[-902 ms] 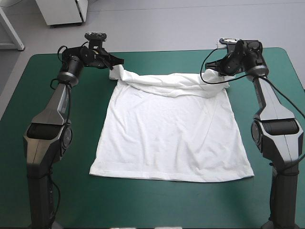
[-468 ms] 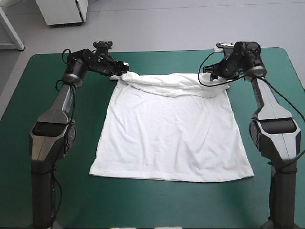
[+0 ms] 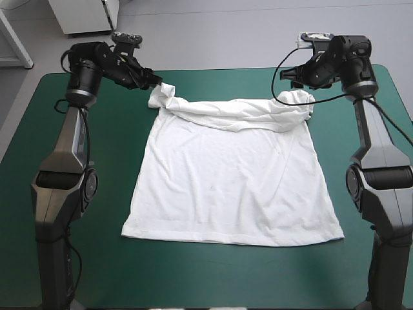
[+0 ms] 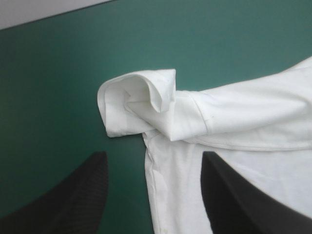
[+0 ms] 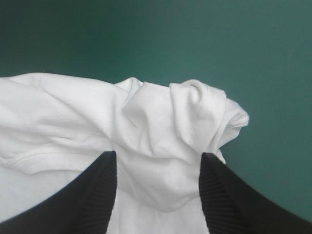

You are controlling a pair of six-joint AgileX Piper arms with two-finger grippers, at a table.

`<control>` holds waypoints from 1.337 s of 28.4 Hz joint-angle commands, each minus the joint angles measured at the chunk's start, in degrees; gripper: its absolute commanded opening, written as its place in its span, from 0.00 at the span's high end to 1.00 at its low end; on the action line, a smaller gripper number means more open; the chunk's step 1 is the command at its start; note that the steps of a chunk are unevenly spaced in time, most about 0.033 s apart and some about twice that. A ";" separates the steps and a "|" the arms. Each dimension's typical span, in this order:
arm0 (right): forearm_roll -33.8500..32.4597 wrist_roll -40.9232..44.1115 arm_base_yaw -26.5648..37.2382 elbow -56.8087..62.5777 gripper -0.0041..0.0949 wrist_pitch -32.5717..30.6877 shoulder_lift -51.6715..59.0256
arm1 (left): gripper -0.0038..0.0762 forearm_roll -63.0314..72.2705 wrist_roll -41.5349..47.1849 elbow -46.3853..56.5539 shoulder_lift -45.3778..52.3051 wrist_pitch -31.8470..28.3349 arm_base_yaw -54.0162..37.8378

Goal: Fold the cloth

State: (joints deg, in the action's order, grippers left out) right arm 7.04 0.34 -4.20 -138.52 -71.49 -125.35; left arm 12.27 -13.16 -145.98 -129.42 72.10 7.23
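Note:
The T-shirt's body point(image 3: 226, 181) lies flat on the cover, so I need to grab the near left corner of its hem next with my left gripper to fold the T-shirt.
The white T-shirt point(image 3: 232, 181) lies spread flat on the teal-green cover, hem toward the near edge. Its far part is turned over in a rumpled band point(image 3: 239, 115). My left gripper point(image 3: 151, 81) hovers open just beyond the far left corner. In the left wrist view its fingers point(image 4: 153, 158) stand apart over the shirt's edge, and the curled sleeve point(image 4: 136, 105) lies ahead of them. My right gripper point(image 3: 298, 75) is open above the far right corner. A bunched sleeve point(image 5: 200, 112) lies ahead of its spread fingers point(image 5: 158, 156). Neither gripper holds cloth.
Teal-green cover point(image 3: 193, 274) shows on every side of the shirt, widest at the left and right. The table's far edge point(image 3: 219, 70) runs just behind both grippers.
Both grippers were shut on the shirt's far corners; they have opened and let go. Both have lifted and drawn back toward the far edge, leaving the sleeves bunched on the table.

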 commanded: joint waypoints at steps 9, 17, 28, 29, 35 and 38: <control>-2.24 1.95 0.41 20.27 0.49 -0.09 22.34 | 0.44 -1.21 2.51 21.66 24.73 1.68 0.20; -1.62 2.51 0.41 38.60 0.49 -0.09 35.37 | 0.44 -11.34 8.51 48.33 42.22 1.61 6.08; -1.46 3.64 0.30 46.94 0.49 0.02 49.58 | 0.45 -16.84 28.58 76.12 58.75 0.20 19.39; -1.46 3.79 0.30 47.78 0.49 0.02 50.65 | 0.46 -16.96 30.22 78.34 59.38 -0.71 20.21; -1.92 3.79 0.30 55.79 0.49 0.02 57.84 | 0.63 -16.71 33.88 87.96 59.95 -5.47 20.78; -1.93 3.79 0.30 59.24 0.49 0.02 58.86 | 0.63 -16.58 33.88 91.13 59.87 -9.76 20.78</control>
State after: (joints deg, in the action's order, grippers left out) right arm 5.19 4.18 -4.20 -79.88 -71.53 -68.29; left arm -4.11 20.05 -55.13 -70.84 65.87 27.69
